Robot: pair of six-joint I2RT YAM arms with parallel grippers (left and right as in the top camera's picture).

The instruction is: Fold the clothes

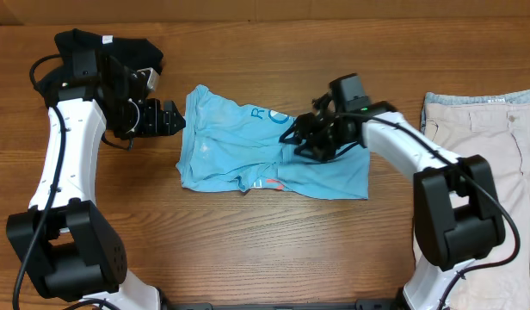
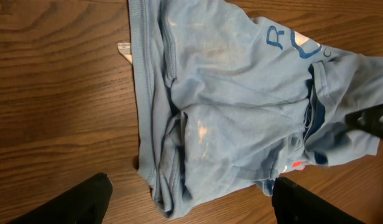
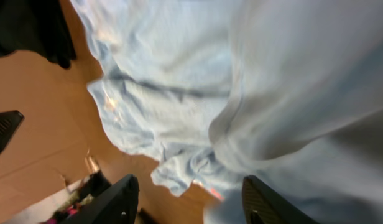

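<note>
Next, my left gripper grabs the light blue T-shirt by its ribbed edge [image 2: 142, 74] near the white label [image 2: 125, 50] to lift that end and drag the T-shirt to the left.
The light blue T-shirt [image 1: 265, 155] lies crumpled in the middle of the wooden table, with part of its lettering showing. It covers about half of the left wrist view [image 2: 241, 106] and fills most of the right wrist view [image 3: 241, 87]. My left gripper [image 1: 172, 118] is open and empty, just left of the shirt's left edge. My right gripper [image 1: 310, 142] is open, low over the shirt's right half, with cloth between and beyond its fingers. The black garment [image 1: 101, 47] lies at the back left under my left arm. The beige shorts [image 1: 497, 164] lie at the right edge.
The shirt's white label [image 2: 124, 48] pokes out at its left edge. Bare wood lies in front of the shirt and along the back of the table.
</note>
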